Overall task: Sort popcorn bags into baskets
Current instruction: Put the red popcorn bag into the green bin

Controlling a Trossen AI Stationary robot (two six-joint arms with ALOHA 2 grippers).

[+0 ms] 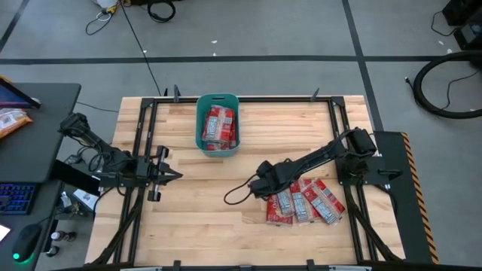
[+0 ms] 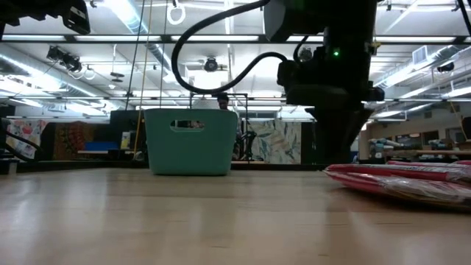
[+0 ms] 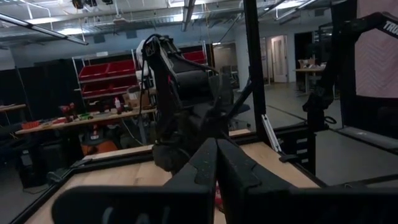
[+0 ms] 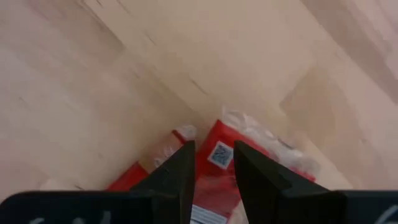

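The robot's right gripper should next take the red popcorn bag by its end with the small square code (image 4: 221, 154). The bag can then be sorted into the teal basket.
Several flat red popcorn bags (image 1: 305, 202) lie overlapping on the table's right near part, and they show as a low stack (image 2: 412, 180) in the low view. My right gripper (image 1: 265, 183) points down at the left end of this pile, open. In its wrist view the fingers (image 4: 214, 149) stand on either side of one bag's end (image 4: 219, 155). The teal basket (image 1: 199, 120) (image 2: 190, 143) stands at the far middle with red bags (image 1: 220, 126) lying inside. My left gripper (image 1: 175, 175) (image 3: 216, 149) waits shut at the table's left. My right gripper comes at the pile from above, pointing down, with one finger (image 4: 180, 171) on each side of the end of a red bag (image 4: 219, 155) that lies flat on the pile. I cannot tell whether the fingers touch it.
Black frame rails (image 1: 143, 150) run along the table's left, far and right sides. A cable loop (image 1: 237, 194) hangs from the right arm over the table's middle. An orange-and-white snack packet (image 1: 11, 120) lies on the side desk. Bare wood spans the middle and near part.
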